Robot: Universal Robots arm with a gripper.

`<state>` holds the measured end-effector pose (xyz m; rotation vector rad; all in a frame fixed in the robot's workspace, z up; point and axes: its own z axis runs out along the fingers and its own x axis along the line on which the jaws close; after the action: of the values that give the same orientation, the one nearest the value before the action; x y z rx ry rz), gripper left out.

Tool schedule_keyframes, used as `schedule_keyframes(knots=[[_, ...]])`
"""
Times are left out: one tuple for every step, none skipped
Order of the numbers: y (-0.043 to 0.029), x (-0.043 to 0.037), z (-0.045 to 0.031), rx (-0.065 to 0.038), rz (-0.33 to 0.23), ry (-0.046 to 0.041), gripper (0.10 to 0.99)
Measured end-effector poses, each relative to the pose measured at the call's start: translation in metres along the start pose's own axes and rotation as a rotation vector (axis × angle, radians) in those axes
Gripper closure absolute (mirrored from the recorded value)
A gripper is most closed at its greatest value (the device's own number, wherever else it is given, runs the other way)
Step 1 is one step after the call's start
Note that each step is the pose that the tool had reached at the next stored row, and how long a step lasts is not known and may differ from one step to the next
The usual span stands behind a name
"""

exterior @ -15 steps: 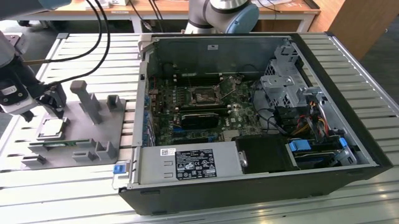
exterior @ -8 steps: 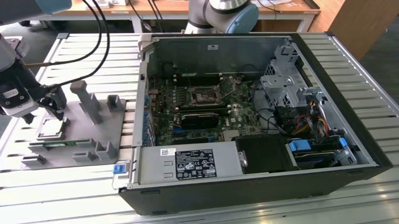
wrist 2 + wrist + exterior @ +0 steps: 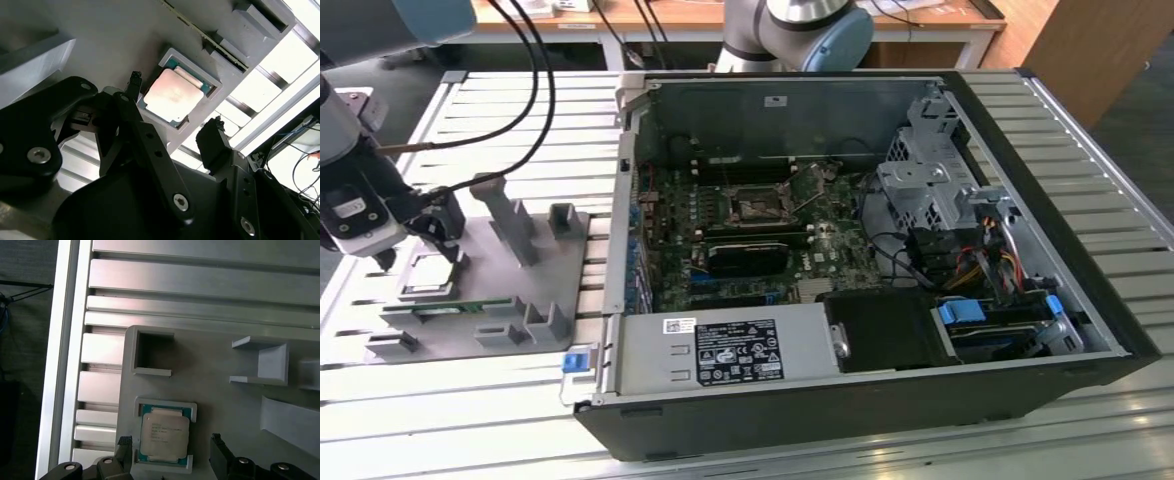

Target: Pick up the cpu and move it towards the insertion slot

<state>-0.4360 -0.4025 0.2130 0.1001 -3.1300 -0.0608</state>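
My fingers are still above and short of the CPU, so my gripper lowers to it next, before closing on the CPU (image 3: 164, 435) in the grey fixture's hollow (image 3: 166, 402).
The cpu (image 3: 430, 279) is a small silver-topped square lying flat in a recess of the grey fixture (image 3: 507, 300), at the exterior view's left. My gripper (image 3: 416, 250) hangs just over it and is open. In both wrist views the cpu (image 3: 172, 95) (image 3: 164, 435) lies between the two black fingers (image 3: 134, 85), which stand apart from its edges on either side with the gripper (image 3: 170, 441) centred over it. The insertion slot (image 3: 758, 207) is the silver-framed square socket on the motherboard inside the open computer case (image 3: 1067, 200).
A narrow green memory stick (image 3: 447, 310) lies in the fixture beside the cpu. Grey upright posts (image 3: 507, 225) rise from the fixture near the gripper. The case's side wall (image 3: 624, 200) stands between the fixture and the motherboard. Black cables (image 3: 534, 80) hang over the slatted table.
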Motion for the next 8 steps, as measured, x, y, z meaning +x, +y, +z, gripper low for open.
schedule_keyframes(knots=[[0.0003, 0.0002, 0.0010, 0.000, 0.000, 0.0000, 0.369], [0.0005, 0.0005, 0.0021, 0.000, 0.000, 0.0000, 0.369], [0.0009, 0.0008, 0.0034, 0.000, 0.000, -0.0001, 0.369], [0.0011, 0.0009, 0.0046, 0.000, 0.000, -0.0001, 0.369], [0.0013, 0.0010, 0.0057, 0.000, 0.000, -0.0001, 0.369], [0.0015, 0.0012, 0.0070, 0.000, 0.000, 0.0000, 0.369], [0.0015, 0.0014, 0.0082, 0.000, 0.000, 0.0001, 0.369], [0.0016, 0.0017, 0.0092, 0.000, 0.000, 0.0001, 0.369]])
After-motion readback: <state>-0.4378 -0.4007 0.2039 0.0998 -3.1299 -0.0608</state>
